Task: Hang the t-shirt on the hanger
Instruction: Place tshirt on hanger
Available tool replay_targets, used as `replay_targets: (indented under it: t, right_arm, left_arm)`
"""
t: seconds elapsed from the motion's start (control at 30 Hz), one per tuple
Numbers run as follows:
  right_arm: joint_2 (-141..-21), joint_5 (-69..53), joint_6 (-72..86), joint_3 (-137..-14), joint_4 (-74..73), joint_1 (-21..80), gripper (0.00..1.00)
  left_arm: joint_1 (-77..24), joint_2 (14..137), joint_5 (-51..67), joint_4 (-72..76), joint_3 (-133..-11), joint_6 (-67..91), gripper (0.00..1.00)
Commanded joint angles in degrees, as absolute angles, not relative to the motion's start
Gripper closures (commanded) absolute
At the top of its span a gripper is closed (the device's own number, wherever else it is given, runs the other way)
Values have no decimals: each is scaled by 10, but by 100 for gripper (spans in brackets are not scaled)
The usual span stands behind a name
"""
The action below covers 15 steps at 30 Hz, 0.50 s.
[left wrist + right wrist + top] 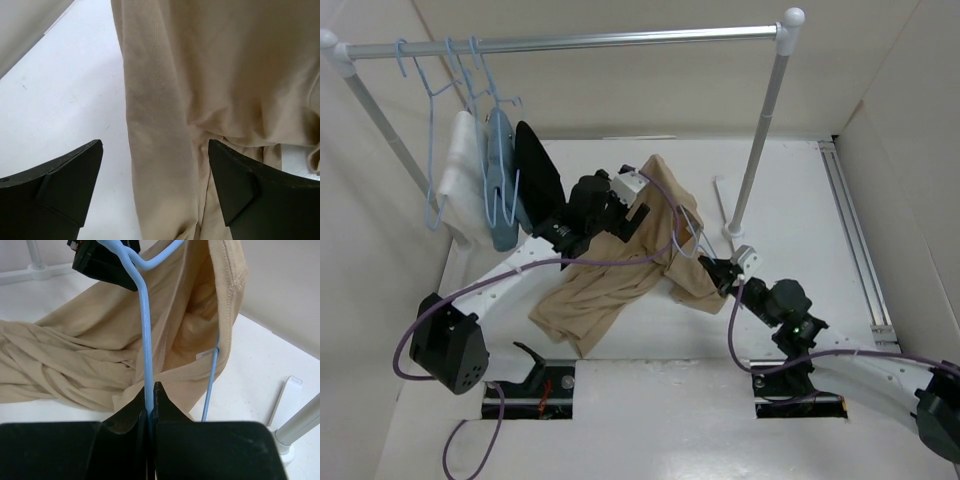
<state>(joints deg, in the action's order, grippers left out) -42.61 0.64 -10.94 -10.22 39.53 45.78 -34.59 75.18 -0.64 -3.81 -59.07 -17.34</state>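
A fold (647, 195) of the t-shirt runs between my left gripper's open fingers, and closing now would catch the t-shirt (610, 285), so it is time to close on it.
The tan t-shirt (610, 285) hangs from a raised bunch near the table's middle and trails down onto the table at the front left. My left gripper (638, 222) is up against its upper part. In the left wrist view the jaws (155, 146) stand wide open with a fold of the t-shirt (165, 100) between them. My right gripper (151, 386) is shut on one wire of the light-blue hanger (144, 325). The hanger's other wire runs inside the shirt's neck opening (220, 300). The hanger also shows in the top view (692, 222), partly hidden by cloth.
A clothes rack (570, 42) spans the back, with its right pole (760, 130) and foot close to the shirt. Three blue hangers with a white (460, 180), a blue (500, 185) and a black garment (535, 175) hang at its left end. A metal rail (855, 240) runs along the right.
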Motion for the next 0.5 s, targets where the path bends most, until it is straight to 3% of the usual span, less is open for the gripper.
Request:
replay_targets:
  t: [0.0,0.07,0.1,0.23,0.27,0.3,0.47]
  right_arm:
    - [-398,4,-97,-94,431,454,100]
    - [-398,4,-97,-94,431,454,100]
    - [-398,9,-97,-94,431,454,100]
    - [-404,9,-97,-94,431,454,100]
    - [-404,9,-97,-94,431,454,100]
    - [-411,9,-90,-94,431,454,100]
    - [-435,14,-56,-94,431,443,100]
  left_arm:
    - [-317,749,17,39,-575,-162,17]
    - [-317,754,44,39,-575,-162,25]
    - [-317,754,54,33,-575,-168,40]
    - [-317,754,117,8,-570,-182,72]
    - [-317,749,126,3,-570,-187,90]
    - [-317,749,134,3,-570,-193,98]
    - [-317,744,159,-39,-576,-214,100]
